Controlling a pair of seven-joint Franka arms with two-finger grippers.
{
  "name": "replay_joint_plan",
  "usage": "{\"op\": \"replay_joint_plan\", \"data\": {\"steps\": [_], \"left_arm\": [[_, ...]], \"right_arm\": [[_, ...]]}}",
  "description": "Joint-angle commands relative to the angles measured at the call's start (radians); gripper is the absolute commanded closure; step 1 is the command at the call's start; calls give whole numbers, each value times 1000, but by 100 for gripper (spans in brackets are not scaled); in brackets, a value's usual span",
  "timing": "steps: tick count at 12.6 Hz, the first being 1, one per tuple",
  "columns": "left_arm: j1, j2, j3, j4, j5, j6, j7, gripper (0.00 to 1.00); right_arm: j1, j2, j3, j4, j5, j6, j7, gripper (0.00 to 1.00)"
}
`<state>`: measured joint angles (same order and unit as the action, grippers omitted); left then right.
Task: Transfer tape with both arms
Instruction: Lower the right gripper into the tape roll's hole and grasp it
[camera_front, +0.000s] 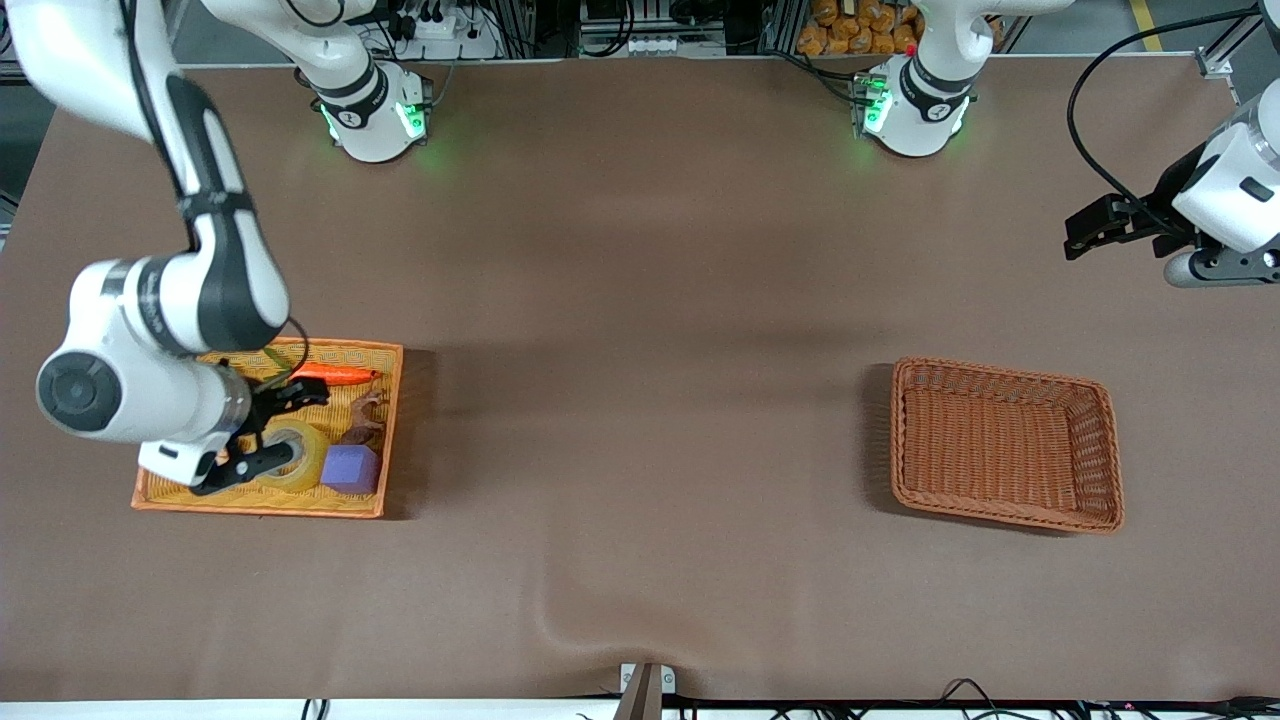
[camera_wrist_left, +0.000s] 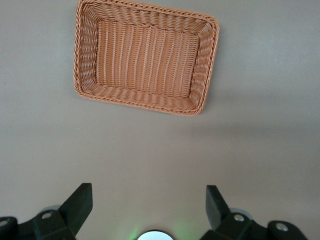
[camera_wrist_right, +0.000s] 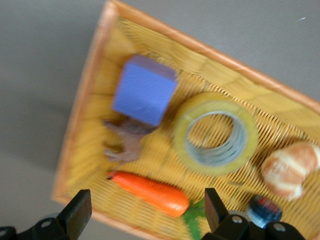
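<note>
The tape needs to be transferred from the woven tray, so my right gripper should next grab its ring wall (camera_front: 314, 446) (camera_wrist_right: 189, 111).
The tape (camera_front: 310, 462), a yellowish translucent ring with a grey core, lies flat in a yellow woven tray (camera_front: 350, 346) at the right arm's end of the table. It also shows in the right wrist view (camera_wrist_right: 216, 102). My right gripper (camera_front: 300, 420) hangs low over the tray, open and empty, with its fingers spread above the tape and the carrot. In the right wrist view the right gripper (camera_wrist_right: 146, 200) shows with the carrot in the tray below its fingers. My left gripper (camera_front: 1070, 238) waits high over the left arm's end of the table, open and empty; the left wrist view also shows it (camera_wrist_left: 149, 195).
In the tray with the tape are a purple cube (camera_front: 350, 468), an orange carrot (camera_front: 335, 374), a brown toy animal (camera_front: 365, 415), a bread roll (camera_wrist_right: 290, 170) and a small blue and red thing (camera_wrist_right: 264, 210). A brown wicker basket (camera_front: 990, 440) stands empty toward the left arm's end.
</note>
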<state>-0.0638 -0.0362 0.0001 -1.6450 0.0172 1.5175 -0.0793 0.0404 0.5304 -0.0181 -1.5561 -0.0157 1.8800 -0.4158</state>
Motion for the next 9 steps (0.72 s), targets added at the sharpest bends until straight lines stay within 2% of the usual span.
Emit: {"op": "replay_joint_plan", "data": {"steps": [1,3,5,6,7,8,9], "left_arm": [[2,-17,-3,-6,-23,-17,-17,0],[2,-17,-3,-9,-23,-17,-17,0],[2,-16,-3,-27,-23,-7,-22,0],[2,-16,-3,-30,-23,-3,-23,0],[2,-16,-5,-30,-23,-2,-23,0],[2,-16,-5,-30,-23,-2,-23,0],[2,-14,-5,-33,-23,-2,-23,0]], "right_arm": [[-42,68,17,33,-1,109,-160,0],[-79,115,17,33,-1,203,-321,0],[-97,135,17,30,-1,203,-377,0],[-97,131,20,18,0,174,-383,0],[-93,122,23,10,34,57,-377,0],[-97,117,21,13,122,-26,-382,0],[-97,120,18,10,153,-57,-389,0]]}}
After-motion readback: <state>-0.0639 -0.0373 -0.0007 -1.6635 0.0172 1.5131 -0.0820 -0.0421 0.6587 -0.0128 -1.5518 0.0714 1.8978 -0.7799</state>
